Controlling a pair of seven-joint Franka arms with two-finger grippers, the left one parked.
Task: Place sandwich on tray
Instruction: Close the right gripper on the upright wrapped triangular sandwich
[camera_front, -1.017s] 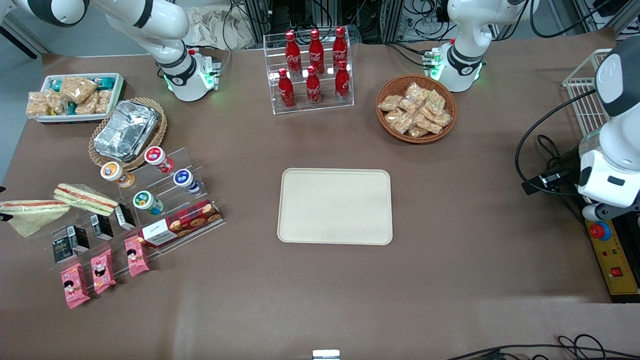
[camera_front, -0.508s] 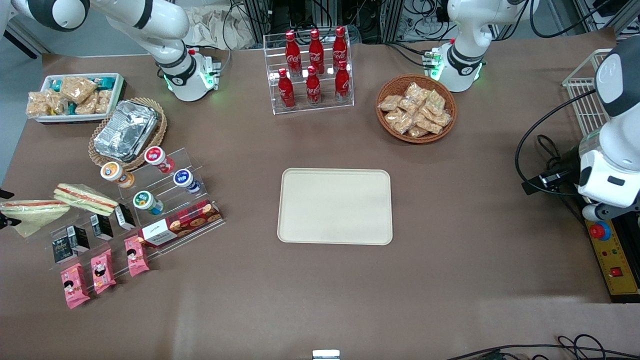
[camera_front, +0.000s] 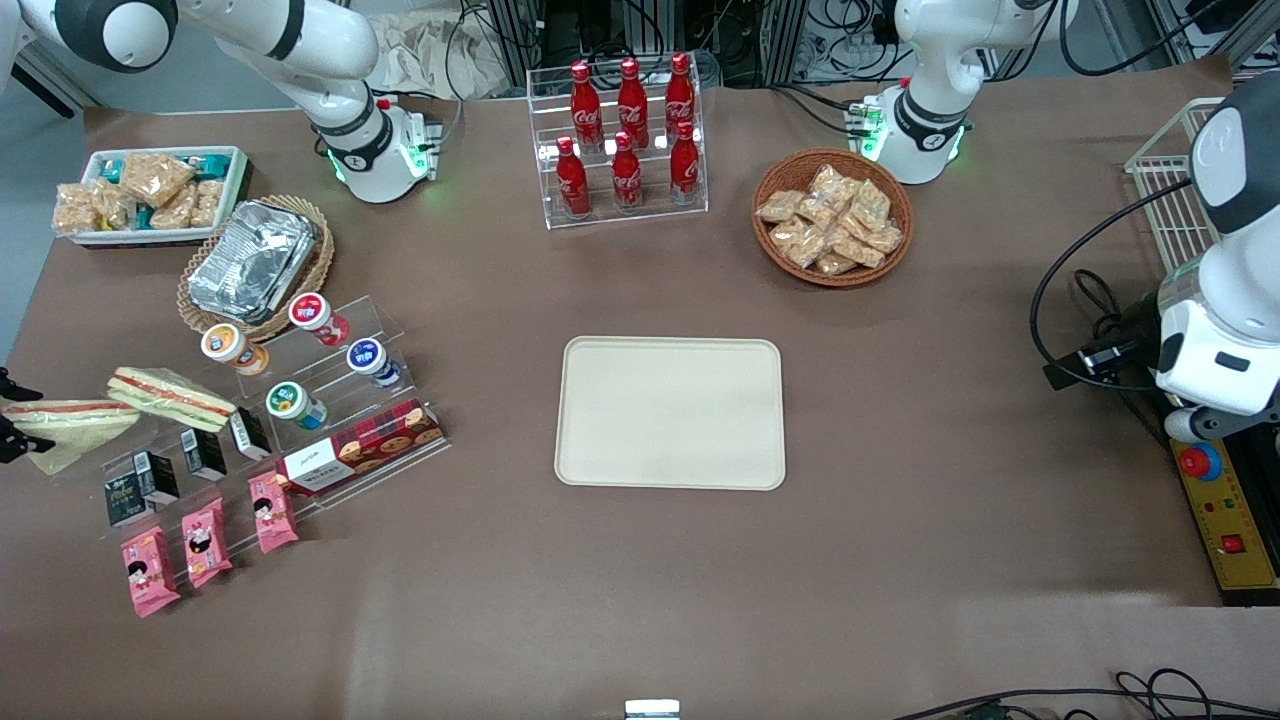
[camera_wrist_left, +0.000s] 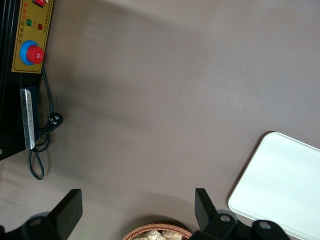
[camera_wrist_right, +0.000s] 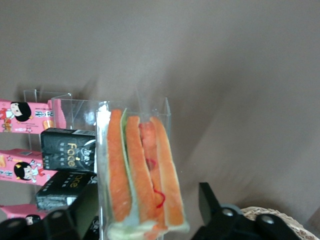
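I will grab the sandwich by its wide end (camera_wrist_right: 145, 220) with my right gripper next, to put it on the tray.
The sandwich (camera_front: 65, 425), a small pale triangular wedge in clear wrap, lies on the working arm's end of the acrylic rack. In the right wrist view its orange-red and green layered edge (camera_wrist_right: 142, 175) faces the camera. My right gripper (camera_front: 12, 412) is open at the rack's end, one black finger on each side of the sandwich's wide end, with a gap on both sides (camera_wrist_right: 147, 215). The cream-beige tray (camera_front: 670, 470) lies empty at the table's middle, far from the gripper, and also shows in the left wrist view (camera_wrist_left: 285, 180).
A longer striped sandwich (camera_front: 170, 397) lies on the stepped acrylic rack (camera_front: 300, 400) with yoghurt cups, black cartons (camera_wrist_right: 67, 150), pink packets and a cookie box. A foil container (camera_front: 252, 258), a white snack bin (camera_front: 150, 195), a cola rack (camera_front: 625, 140) and a snack basket (camera_front: 832, 218) stand farther back.
My right gripper has edged in from the table's edge along the sandwich, so its two fingers show a little more. The sandwich and tray have not moved.
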